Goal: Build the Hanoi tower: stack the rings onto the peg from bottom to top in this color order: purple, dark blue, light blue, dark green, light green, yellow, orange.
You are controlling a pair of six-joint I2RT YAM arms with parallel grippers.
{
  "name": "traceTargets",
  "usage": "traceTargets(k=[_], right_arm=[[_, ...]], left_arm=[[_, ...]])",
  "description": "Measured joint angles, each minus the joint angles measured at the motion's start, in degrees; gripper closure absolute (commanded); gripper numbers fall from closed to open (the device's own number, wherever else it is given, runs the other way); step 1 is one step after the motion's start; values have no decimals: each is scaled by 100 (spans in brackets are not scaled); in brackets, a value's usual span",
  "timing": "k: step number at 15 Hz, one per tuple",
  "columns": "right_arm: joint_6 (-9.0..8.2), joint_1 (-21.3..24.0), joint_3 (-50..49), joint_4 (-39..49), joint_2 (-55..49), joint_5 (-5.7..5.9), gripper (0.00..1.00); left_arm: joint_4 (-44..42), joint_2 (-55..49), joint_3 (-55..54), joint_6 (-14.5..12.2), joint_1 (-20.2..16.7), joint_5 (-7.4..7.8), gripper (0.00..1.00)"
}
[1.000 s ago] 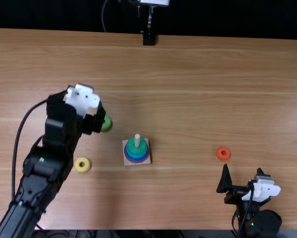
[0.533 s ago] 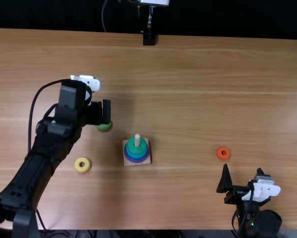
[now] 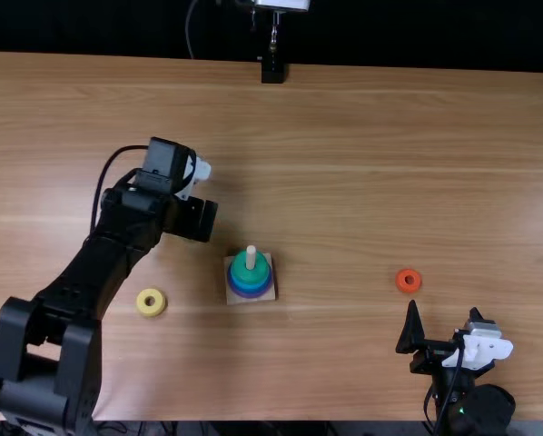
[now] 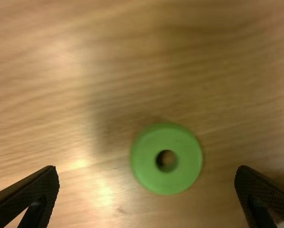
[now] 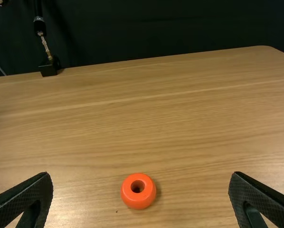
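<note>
Next, the left gripper grabs the light green ring's outer rim (image 4: 137,159). Then it stacks that ring onto the dark green ring.
My left gripper (image 3: 192,219) is over the table, left of and beyond the peg base (image 3: 238,297). In the left wrist view the left gripper (image 4: 147,171) stands open above the light green ring (image 4: 150,168), which lies flat between and beyond its fingers. A dark green ring (image 3: 241,268) tops blue and purple rings on the peg (image 3: 251,257). The yellow ring (image 3: 141,303) lies left of the base. My right gripper (image 3: 444,312) is near the front edge, nearer than the orange ring (image 3: 399,281). In the right wrist view the right gripper (image 5: 140,175) is open, facing the orange ring (image 5: 124,194).
The wooden table (image 3: 344,173) stretches between the arms and toward its far edge. A black stand (image 3: 272,70) is at that far edge, against a dark backdrop.
My left gripper has shifted right and turned, and now covers the light green ring in the top view. The right arm, the stack and the other loose rings have stayed put.
</note>
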State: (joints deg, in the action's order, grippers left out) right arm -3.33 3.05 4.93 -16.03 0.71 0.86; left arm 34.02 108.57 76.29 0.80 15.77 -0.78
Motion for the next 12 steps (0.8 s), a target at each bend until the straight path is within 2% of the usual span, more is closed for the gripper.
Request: traceTargets(k=[2,12], right_arm=[[0,0,-2,4,2,2,0],[2,2,-2,2,2,2,0]], left_arm=[[2,219,149,-61,114,-13,0],[426,728,402,-87,111,-50,0]])
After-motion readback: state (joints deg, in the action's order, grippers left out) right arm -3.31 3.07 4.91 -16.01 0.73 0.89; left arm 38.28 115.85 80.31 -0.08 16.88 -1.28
